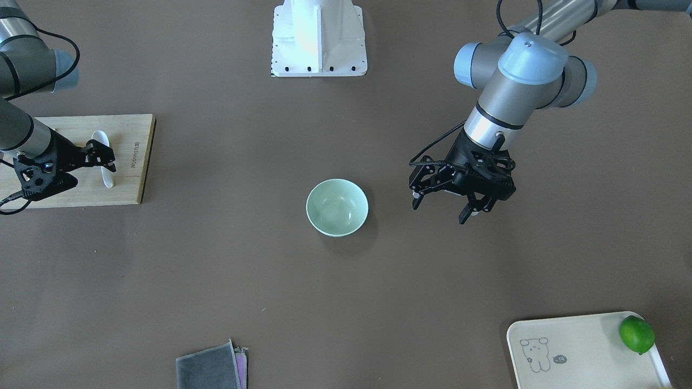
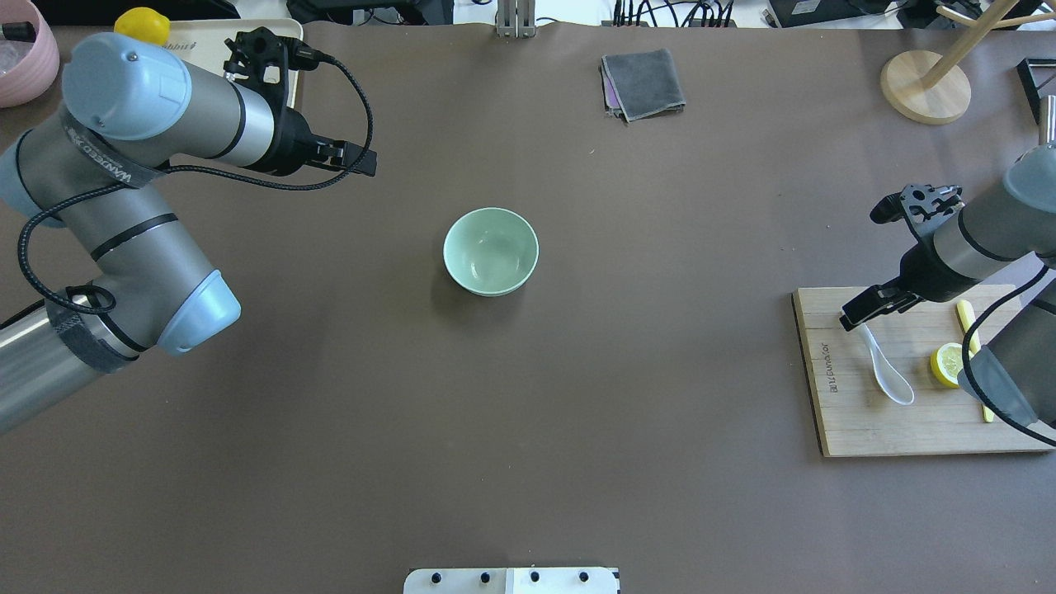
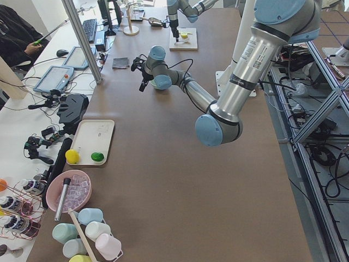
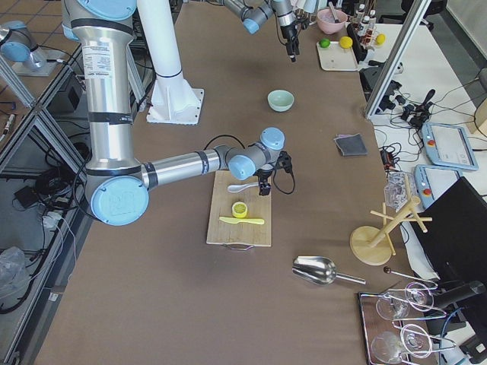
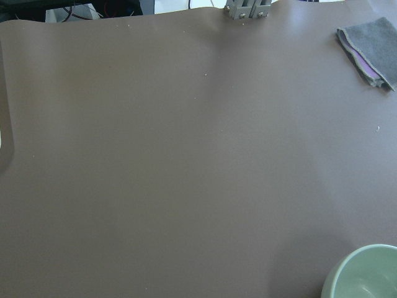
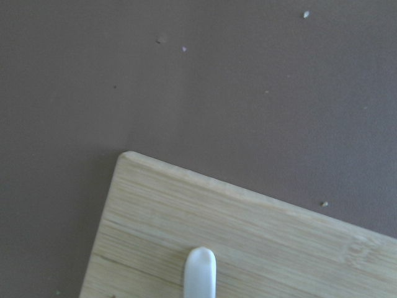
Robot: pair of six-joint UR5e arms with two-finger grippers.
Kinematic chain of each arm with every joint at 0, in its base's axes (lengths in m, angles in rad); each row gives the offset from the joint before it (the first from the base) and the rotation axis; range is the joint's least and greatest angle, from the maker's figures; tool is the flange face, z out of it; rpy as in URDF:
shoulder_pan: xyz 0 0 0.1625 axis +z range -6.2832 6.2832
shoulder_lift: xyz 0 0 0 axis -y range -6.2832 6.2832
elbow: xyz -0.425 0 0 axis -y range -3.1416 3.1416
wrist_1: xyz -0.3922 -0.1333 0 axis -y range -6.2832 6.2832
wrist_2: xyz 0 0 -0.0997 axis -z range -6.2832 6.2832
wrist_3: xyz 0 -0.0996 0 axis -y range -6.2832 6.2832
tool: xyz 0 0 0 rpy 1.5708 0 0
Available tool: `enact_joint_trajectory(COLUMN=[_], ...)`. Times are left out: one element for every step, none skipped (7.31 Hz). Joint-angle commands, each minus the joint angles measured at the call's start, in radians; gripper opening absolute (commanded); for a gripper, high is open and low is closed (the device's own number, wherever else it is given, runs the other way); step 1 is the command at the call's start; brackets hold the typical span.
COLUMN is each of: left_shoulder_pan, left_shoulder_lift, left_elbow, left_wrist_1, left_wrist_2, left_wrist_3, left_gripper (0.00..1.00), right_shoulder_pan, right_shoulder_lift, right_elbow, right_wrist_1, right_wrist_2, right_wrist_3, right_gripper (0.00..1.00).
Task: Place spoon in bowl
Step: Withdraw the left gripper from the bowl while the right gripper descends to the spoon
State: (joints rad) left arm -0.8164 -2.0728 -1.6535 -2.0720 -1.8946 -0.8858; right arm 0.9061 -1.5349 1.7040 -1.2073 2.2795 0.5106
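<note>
The right gripper grabs the white spoon by its handle point(image 1: 107, 178) next, to place the spoon in the bowl point(image 1: 337, 208).
The white spoon point(image 2: 888, 373) lies on a wooden cutting board point(image 2: 858, 425) at the table's right, with its handle pointing away from the robot. My right gripper point(image 2: 863, 317) hangs low over the handle with its fingers spread to either side. It is open and the spoon lies flat. The handle tip shows in the right wrist view point(image 6: 200, 273). The mint-green bowl point(image 2: 491, 252) stands empty at mid-table. My left gripper point(image 1: 440, 210) is open and empty, raised beside the bowl point(image 1: 337, 208) and apart from it.
A lemon slice point(image 2: 949, 363) and a yellow knife point(image 2: 967, 318) lie on the board near the spoon. A folded grey cloth point(image 2: 643, 82) lies at the far edge. A cream bear tray point(image 1: 573, 351) holds a lime point(image 1: 637, 334). A wooden stand point(image 2: 924, 87) is far right.
</note>
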Motion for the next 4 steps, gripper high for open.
enact_joint_trajectory(left_shoulder_pan=[0.006, 0.006, 0.006, 0.006], left_shoulder_lift=[0.006, 0.006, 0.006, 0.016], left_elbow=[0.003, 0.004, 0.007, 0.006], left_wrist_1=[0.001, 0.004, 0.006, 0.006], left_wrist_2=[0.035, 0.034, 0.034, 0.034], left_wrist_3=[0.005, 0.005, 0.005, 0.005], left_gripper=[0.98, 0.98, 0.98, 0.98], right_shoulder_pan=[-0.022, -0.044, -0.049, -0.049], right_shoulder_lift=[-0.007, -0.016, -0.019, -0.021], right_elbow=[0.016, 0.02, 0.022, 0.022], right_wrist_1=[0.005, 0.005, 0.005, 0.005], right_wrist_2=[-0.015, -0.049, -0.057, -0.057], right_wrist_3=[0.031, 0.031, 0.031, 0.031], right_gripper=[1.0, 1.0, 1.0, 0.84])
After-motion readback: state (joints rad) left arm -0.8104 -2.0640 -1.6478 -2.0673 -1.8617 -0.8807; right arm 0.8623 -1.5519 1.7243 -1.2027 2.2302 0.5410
